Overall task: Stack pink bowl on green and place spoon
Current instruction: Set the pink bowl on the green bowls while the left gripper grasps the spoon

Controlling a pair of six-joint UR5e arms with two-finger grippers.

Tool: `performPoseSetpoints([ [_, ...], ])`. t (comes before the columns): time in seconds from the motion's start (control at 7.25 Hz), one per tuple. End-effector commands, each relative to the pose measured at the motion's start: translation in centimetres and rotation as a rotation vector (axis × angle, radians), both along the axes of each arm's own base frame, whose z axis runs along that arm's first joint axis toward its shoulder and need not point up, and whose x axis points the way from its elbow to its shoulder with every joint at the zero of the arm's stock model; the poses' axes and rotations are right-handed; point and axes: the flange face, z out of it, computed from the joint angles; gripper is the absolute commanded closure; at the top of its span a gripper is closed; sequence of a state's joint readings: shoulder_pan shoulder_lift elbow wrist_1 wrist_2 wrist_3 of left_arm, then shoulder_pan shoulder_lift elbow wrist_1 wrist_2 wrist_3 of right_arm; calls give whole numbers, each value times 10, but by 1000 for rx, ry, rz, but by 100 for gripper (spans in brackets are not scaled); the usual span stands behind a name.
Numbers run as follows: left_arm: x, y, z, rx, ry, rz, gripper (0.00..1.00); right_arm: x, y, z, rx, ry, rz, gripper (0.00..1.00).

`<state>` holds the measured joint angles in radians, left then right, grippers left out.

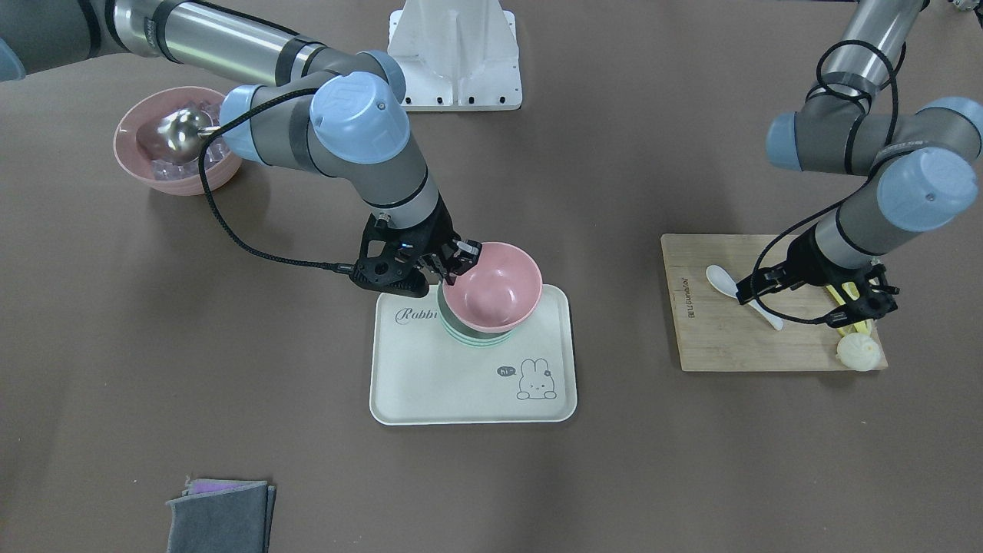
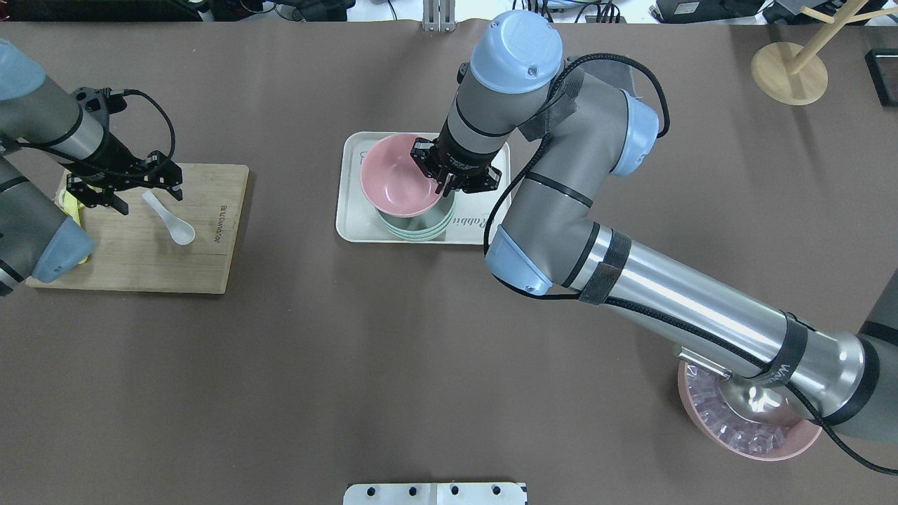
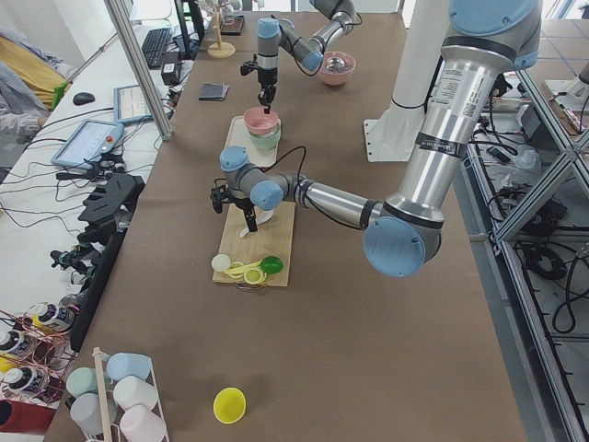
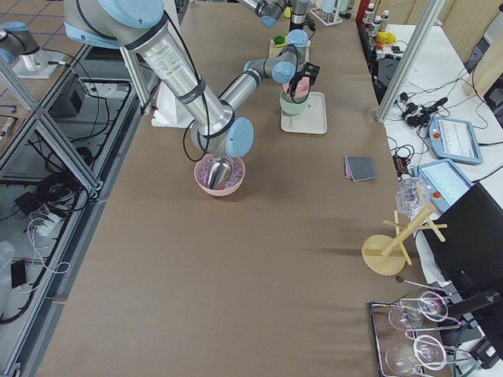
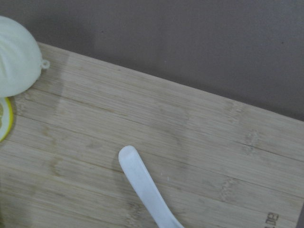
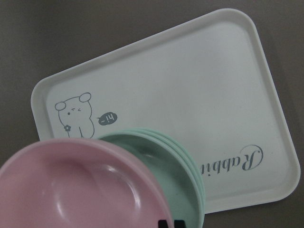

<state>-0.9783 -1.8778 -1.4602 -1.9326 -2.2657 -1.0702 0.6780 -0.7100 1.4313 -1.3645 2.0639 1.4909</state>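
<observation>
The white spoon needs to go in the pink bowl (image 1: 491,288), so my left gripper needs to grab the spoon by its handle (image 1: 768,316) next.
My right gripper (image 1: 458,257) (image 2: 449,184) is shut on the rim of the pink bowl (image 1: 491,288) (image 2: 396,175). It holds the bowl tilted and offset over the stack of green bowls (image 1: 468,338) (image 2: 421,226) on the white rabbit tray (image 1: 461,384) (image 2: 349,217). I cannot tell whether the bowl touches the stack. The right wrist view shows the pink bowl (image 6: 80,185) over the green bowls (image 6: 175,166). The white spoon (image 1: 737,290) (image 2: 170,219) (image 5: 142,185) lies on the wooden board (image 1: 722,338) (image 2: 140,259). My left gripper (image 1: 818,307) (image 2: 126,191) hovers open over the spoon's handle end.
A second pink bowl with ice cubes and a metal scoop (image 1: 178,142) (image 2: 747,414) stands under my right arm. A white bun (image 1: 858,352) and lemon slices lie on the board. Grey cloths (image 1: 221,516) lie at the table's far edge. A wooden stand (image 2: 789,70) is far right.
</observation>
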Motion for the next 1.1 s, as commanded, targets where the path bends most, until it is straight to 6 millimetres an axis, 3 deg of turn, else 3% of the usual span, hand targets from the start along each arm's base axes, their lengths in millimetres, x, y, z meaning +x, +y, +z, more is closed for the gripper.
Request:
performPoseSetpoints([
  [0.0, 12, 3, 8, -18, 16, -18, 25, 15, -2, -8, 3, -29, 1, 0],
  [0.14, 13, 4, 7, -36, 16, -32, 51, 25, -5, -11, -9, -46, -11, 0],
  [0.28, 14, 4, 6, -51, 16, -44, 100, 32, -11, -12, -21, -54, -17, 0],
  [0.55, 15, 4, 4, -51, 19, -43, 100, 45, -1, -8, -5, -65, -10, 0],
  [0.69, 19, 0, -14, -43, 42, -37, 100, 63, 3, 3, 0, -69, 4, 0],
  [0.83, 29, -12, -51, -18, 88, -22, 100, 90, -5, 12, 8, -72, 34, 0],
  [0.97, 39, -24, -95, 11, 137, -14, 100, 116, -7, 35, 24, -62, 49, 0],
])
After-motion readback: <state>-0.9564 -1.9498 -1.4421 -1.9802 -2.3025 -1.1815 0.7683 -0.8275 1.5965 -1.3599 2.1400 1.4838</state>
